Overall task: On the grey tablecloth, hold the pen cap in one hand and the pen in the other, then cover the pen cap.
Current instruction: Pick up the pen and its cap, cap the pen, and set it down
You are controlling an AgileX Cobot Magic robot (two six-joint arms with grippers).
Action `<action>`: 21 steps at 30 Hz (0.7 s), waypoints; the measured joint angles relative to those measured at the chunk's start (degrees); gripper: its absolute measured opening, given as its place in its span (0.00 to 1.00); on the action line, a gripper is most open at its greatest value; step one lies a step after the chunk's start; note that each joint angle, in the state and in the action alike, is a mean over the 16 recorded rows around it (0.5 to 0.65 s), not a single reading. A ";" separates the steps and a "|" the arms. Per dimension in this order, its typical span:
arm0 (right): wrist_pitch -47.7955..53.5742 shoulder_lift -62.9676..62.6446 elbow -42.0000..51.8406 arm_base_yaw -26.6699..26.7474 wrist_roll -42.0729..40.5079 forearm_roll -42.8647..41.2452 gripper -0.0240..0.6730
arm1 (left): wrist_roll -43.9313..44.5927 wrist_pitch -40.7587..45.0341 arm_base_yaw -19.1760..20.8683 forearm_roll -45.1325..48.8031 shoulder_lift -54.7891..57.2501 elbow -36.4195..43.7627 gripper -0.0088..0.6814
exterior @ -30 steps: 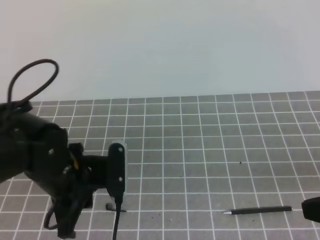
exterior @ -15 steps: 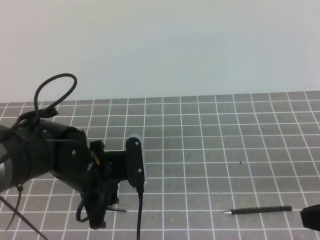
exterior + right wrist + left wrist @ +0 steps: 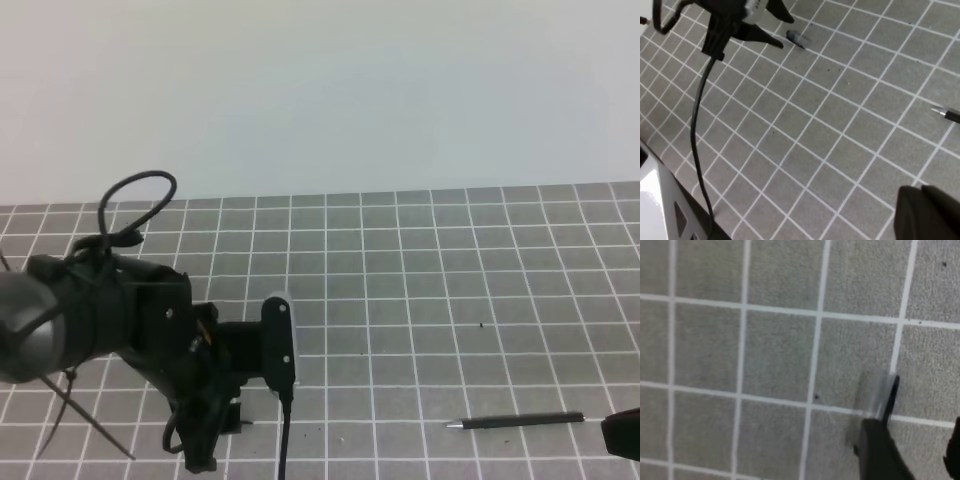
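The left gripper next has to cover the pen's silver tip, so it needs to grab the pen cap by its clear tube body point(image 3: 872, 394).
The grey tablecloth point(image 3: 420, 300) covers the table. The pen cap point(image 3: 797, 37) lies flat on it, a short greyish stub with a dark clip, also seen in the left wrist view point(image 3: 886, 394). My left gripper point(image 3: 787, 33) is open and low over the cloth, its fingertips just short of the cap, one finger point(image 3: 879, 450) right behind it. In the high view the left gripper point(image 3: 218, 435) hides most of the cap. The pen point(image 3: 515, 421) lies flat at the front right, silver tip point(image 3: 946, 114) pointing left. My right gripper point(image 3: 625, 435) sits at the frame's edge just right of the pen.
The left arm's black cables point(image 3: 135, 205) loop above it, and one cable point(image 3: 699, 130) hangs down across the cloth. A pale wall point(image 3: 320, 90) stands behind the table. A white edge point(image 3: 660, 210) shows at the lower left of the right wrist view.
My left arm has moved right and come down over the pen cap. The pen has stayed where it was, and the right gripper has moved slightly toward the front.
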 joint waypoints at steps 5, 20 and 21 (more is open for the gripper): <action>-0.02 0.00 0.00 0.00 0.00 0.00 0.05 | 0.58 -0.62 0.00 0.70 1.78 0.00 0.41; -0.02 0.00 0.00 0.00 -0.02 0.00 0.05 | 0.88 -2.12 0.00 2.28 5.55 0.00 0.38; -0.02 0.00 0.00 0.00 -0.02 0.00 0.05 | 0.89 -2.05 0.00 2.31 5.67 0.00 0.37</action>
